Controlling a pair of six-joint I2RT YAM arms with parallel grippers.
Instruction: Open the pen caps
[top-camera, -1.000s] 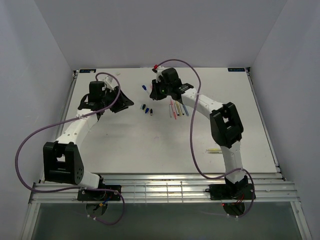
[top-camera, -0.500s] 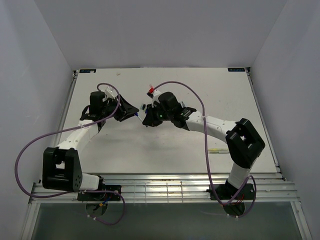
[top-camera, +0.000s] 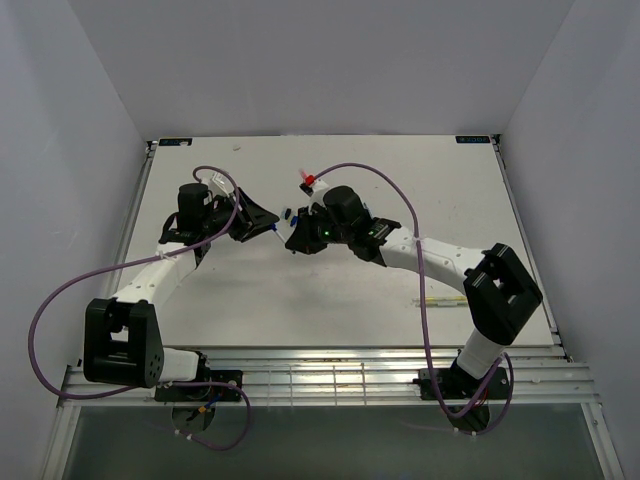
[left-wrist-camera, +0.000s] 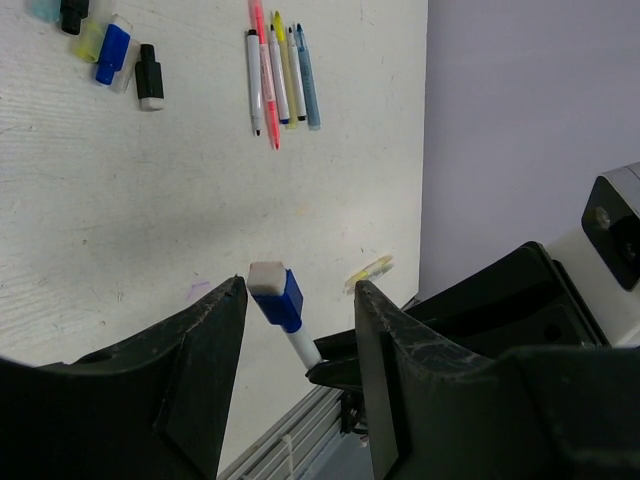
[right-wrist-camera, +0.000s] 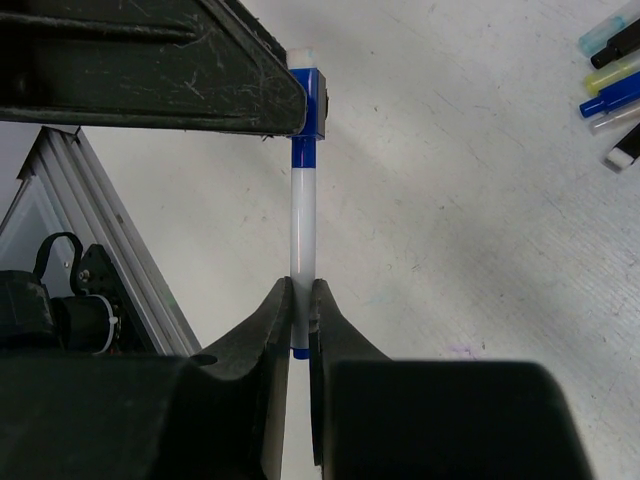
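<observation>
The left gripper needs to close on the blue cap now: the cap is between the gripper's open fingers in the wrist view, closer to the left finger.
My right gripper (right-wrist-camera: 302, 295) is shut on the white barrel of a pen (right-wrist-camera: 302, 225) and holds it above the table. The pen's blue cap (right-wrist-camera: 309, 98) with a white end points toward my left gripper. In the left wrist view the cap (left-wrist-camera: 274, 294) sits between the fingers of my open left gripper (left-wrist-camera: 300, 290), closer to the left finger (left-wrist-camera: 205, 345), with gaps on both sides. In the top view the left gripper (top-camera: 266, 223) and right gripper (top-camera: 293, 235) meet at mid-table.
Several loose caps (left-wrist-camera: 112, 50) in blue, black and yellow lie on the table beyond. A row of uncapped pens (left-wrist-camera: 276, 70) lies to their right. A yellow pen (top-camera: 434, 300) lies alone near the right arm. The table's railed near edge (top-camera: 330, 380) is close.
My right arm has swung from the far pen pile toward the near left with the pen in its grip. My left gripper has moved right, so the cap now sits between its fingers.
</observation>
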